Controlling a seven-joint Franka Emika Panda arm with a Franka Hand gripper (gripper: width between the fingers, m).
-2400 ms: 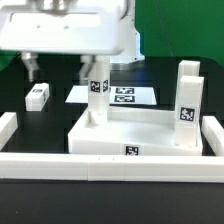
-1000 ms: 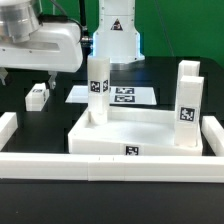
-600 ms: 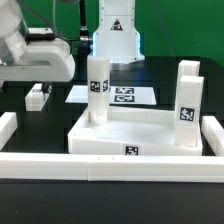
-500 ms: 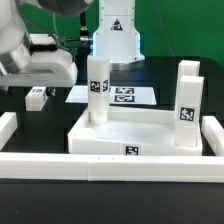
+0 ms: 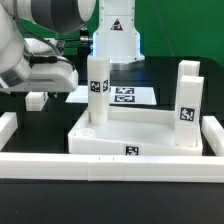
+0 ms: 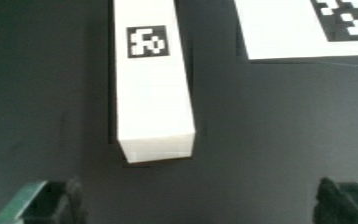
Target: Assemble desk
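Observation:
The loose leg's near end is still beyond my fingertips in the wrist view, so closing now would miss, and I need to move my gripper about 5 cm toward it and about 2 cm down first.
The white tray-like desk tabletop lies in the middle of the table with a tag on its front wall. Three white tagged legs stand upright in its corner sockets, one at the back left and two at the right. A loose leg lies flat at the exterior view's left, partly hidden by my arm. In the wrist view this leg lies lengthwise, tag facing up. My gripper is open and empty just short of the leg's near end, with its dark fingertips wide apart.
The marker board lies behind the tabletop, and its corner shows in the wrist view. Long white border rails run along the front, the left and the right. The robot base stands at the back.
My arm has swung to the exterior view's left and come down near the loose leg. The tabletop and the three standing legs have not moved.

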